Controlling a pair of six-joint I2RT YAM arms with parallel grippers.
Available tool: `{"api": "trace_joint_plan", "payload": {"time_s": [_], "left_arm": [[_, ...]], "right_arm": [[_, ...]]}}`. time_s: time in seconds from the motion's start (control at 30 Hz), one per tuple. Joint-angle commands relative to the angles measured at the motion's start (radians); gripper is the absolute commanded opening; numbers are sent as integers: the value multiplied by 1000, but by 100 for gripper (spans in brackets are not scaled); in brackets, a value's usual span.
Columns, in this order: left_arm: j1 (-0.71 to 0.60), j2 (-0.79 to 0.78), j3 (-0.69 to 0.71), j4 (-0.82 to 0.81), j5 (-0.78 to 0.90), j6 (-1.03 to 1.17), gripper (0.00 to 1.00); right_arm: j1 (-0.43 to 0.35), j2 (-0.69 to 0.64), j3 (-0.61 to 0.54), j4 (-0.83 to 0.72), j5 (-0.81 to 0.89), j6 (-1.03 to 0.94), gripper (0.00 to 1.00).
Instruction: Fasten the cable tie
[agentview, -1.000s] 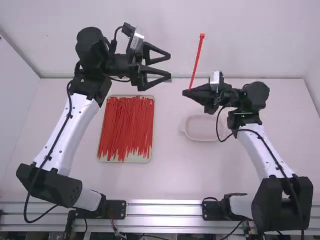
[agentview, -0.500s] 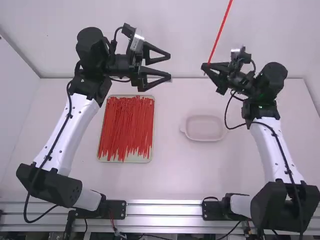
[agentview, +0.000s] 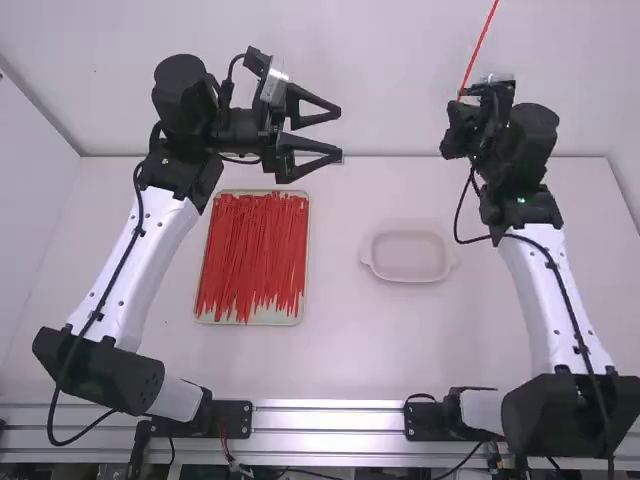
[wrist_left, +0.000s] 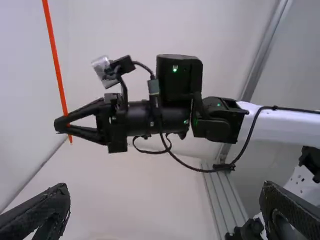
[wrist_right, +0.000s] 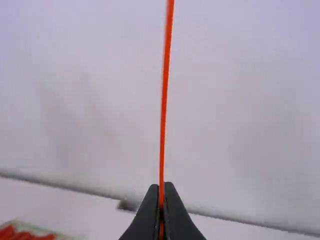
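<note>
Next, my left gripper grabs the head end of the cable tie (agentview: 481, 40), since my right gripper's fingers already cover the cable tie's lower end.
My right gripper (agentview: 462, 95) is held high at the back right, shut on the lower end of a single red cable tie (agentview: 481, 40) that rises straight up out of the picture. In the right wrist view the fingertips (wrist_right: 154, 200) pinch the tie (wrist_right: 165, 100) tightly. The left wrist view shows the right gripper (wrist_left: 60, 124) from the side, the tie (wrist_left: 54, 65) standing up from its tips. My left gripper (agentview: 338, 133) stays open at the back, left of the middle, pointing toward the right gripper with nothing between its fingers (wrist_left: 40, 215).
A tray (agentview: 300, 318) packed with dozens of red cable ties (agentview: 255, 255) lies left of centre. A white dish (agentview: 408, 255) sits to its right, below the right gripper. The white back wall stands close behind both grippers.
The right gripper has lifted from just above the dish and swung up and to the right, carrying the tie with it. The left arm has not moved.
</note>
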Motion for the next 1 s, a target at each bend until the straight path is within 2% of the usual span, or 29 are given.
{"api": "trace_joint_plan", "payload": {"time_s": [0.0,0.27,0.33,0.43,0.73,0.97], "left_arm": [[-1,-23,33,3,6,5,99],[5,-23,33,3,-2,-13,99],[5,-23,33,4,-73,-43,99],[5,-23,34,14,-167,-53,99],[5,-23,34,32,-250,-35,99],[5,-23,34,19,-388,-35,99]], "right_arm": [[-12,43,31,1,214,-10,0],[-73,127,57,-50,276,46,0],[-73,137,63,-89,352,74,0],[-37,137,62,-133,497,79,0],[124,137,62,-218,903,105,0],[238,137,62,-276,1085,161,0]]}}
